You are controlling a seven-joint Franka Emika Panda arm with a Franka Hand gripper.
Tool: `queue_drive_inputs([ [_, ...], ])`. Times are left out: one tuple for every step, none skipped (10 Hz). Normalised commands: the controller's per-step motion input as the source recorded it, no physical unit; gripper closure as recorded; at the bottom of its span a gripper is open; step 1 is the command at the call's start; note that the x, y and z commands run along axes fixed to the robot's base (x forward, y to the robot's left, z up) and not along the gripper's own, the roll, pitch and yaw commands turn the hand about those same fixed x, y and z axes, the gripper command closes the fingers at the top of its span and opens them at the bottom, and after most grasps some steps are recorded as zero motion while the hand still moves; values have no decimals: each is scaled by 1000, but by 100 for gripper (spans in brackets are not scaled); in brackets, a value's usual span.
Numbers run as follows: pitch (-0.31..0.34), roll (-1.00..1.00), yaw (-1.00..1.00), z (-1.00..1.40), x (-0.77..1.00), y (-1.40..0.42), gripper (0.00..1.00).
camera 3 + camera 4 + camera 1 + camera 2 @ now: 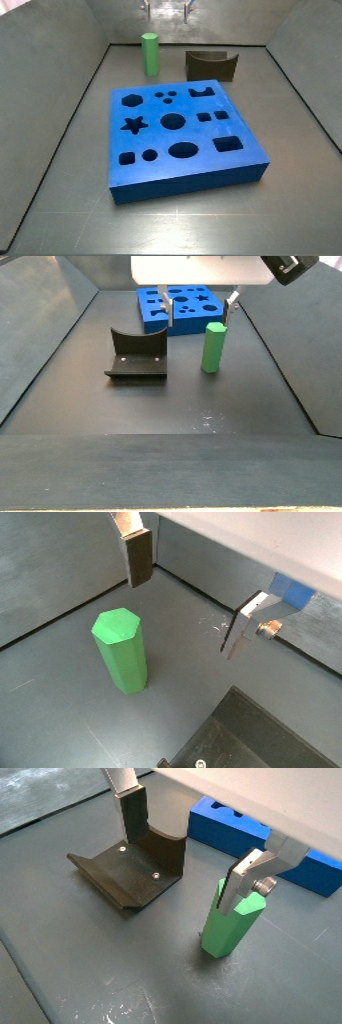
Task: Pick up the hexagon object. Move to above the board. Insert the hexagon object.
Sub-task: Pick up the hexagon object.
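Observation:
The green peg has to fit into the board's hexagon hole, so the robot's gripper will next grab the peg by its hexagonal top end (150,38) (116,624).
The hexagon object (120,647) is a light green peg standing upright on the dark floor; it shows in the other wrist view (234,918) and in both side views (151,55) (213,348). The board (181,130) is a thick blue block with shaped holes, also seen in a side view (187,308) and a wrist view (254,843). My gripper (190,597) (187,853) (197,308) hangs open and empty above the floor. The peg stands below it, close to one finger (247,883) and not between the two.
The fixture (127,868), a dark bracket on a base plate, stands on the floor beside the peg, also in both side views (138,356) (211,65). Grey walls enclose the floor on all sides.

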Motion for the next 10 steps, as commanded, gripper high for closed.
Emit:
queue_drive_inputs([
  [0, 14, 0, 0, -26, 0, 0],
  [-129, 237, -206, 174, -574, -140, 0],
  [-137, 420, 0, 86, -1000, -180, 0],
  [-183, 326, 0, 0, -1000, -177, 0],
  [-106, 57, 126, 0, -151, 0, 0],
  [-31, 0, 0, -231, 0, -31, 0],
  [-246, 163, 0, -1000, -234, -509, 0],
  [-317, 0, 0, -594, -40, -60, 0],
  [0, 0, 0, -29, 0, -23, 0],
  [0, -114, 0, -603, 291, 31, 0],
])
